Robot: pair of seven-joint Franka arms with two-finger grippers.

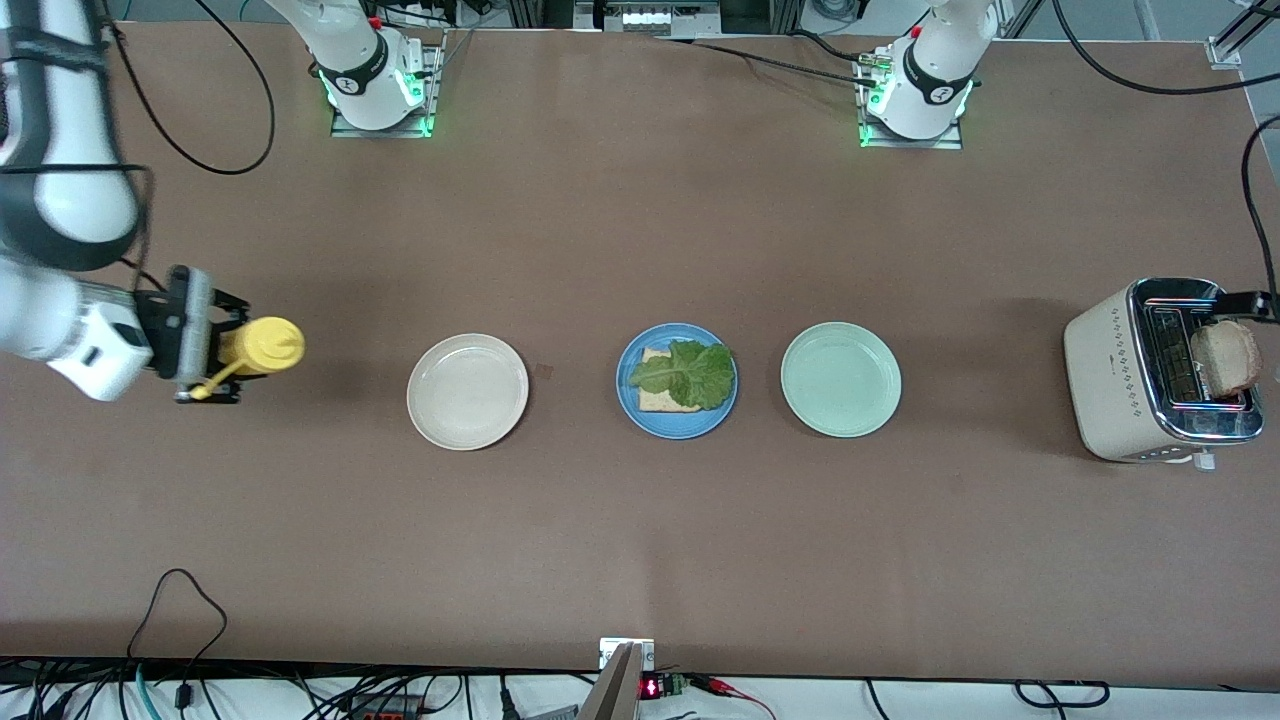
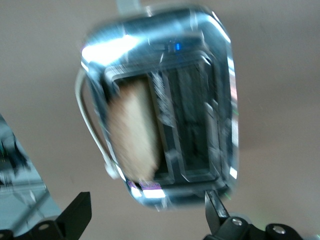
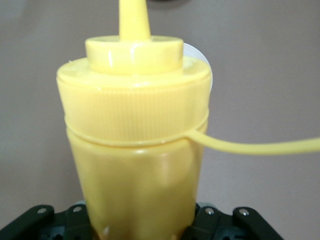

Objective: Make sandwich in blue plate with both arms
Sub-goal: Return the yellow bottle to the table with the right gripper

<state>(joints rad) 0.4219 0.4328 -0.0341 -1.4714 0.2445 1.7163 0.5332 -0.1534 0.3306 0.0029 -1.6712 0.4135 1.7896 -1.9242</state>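
The bread slice's lower part sits snugly in the toaster slot, so my left gripper will grab its exposed top edge (image 1: pixel 1236 356) next.
The blue plate (image 1: pixel 678 431) sits mid-table and holds one toasted bread slice (image 1: pixel 652 399) with a green lettuce leaf (image 1: pixel 690 374) on top. A second bread slice (image 1: pixel 1226 358) (image 2: pixel 132 134) stands in a slot of the toaster (image 1: pixel 1105 372) (image 2: pixel 200 65). My left gripper (image 1: pixel 1246 302) (image 2: pixel 147 214) hovers over the toaster, open, with nothing between its fingers (image 2: pixel 76 214). At the right arm's end of the table, my right gripper (image 1: pixel 218 350) is shut on a yellow squeeze bottle (image 1: pixel 265 346) (image 3: pixel 135 140), which hides its fingertips in the right wrist view.
A beige plate (image 1: pixel 467 391) lies beside the blue plate toward the right arm's end. A pale green plate (image 1: pixel 840 379) lies toward the left arm's end. The toaster stands near that end's table edge. The bottle's cap dangles on its strap (image 3: pixel 260 146).
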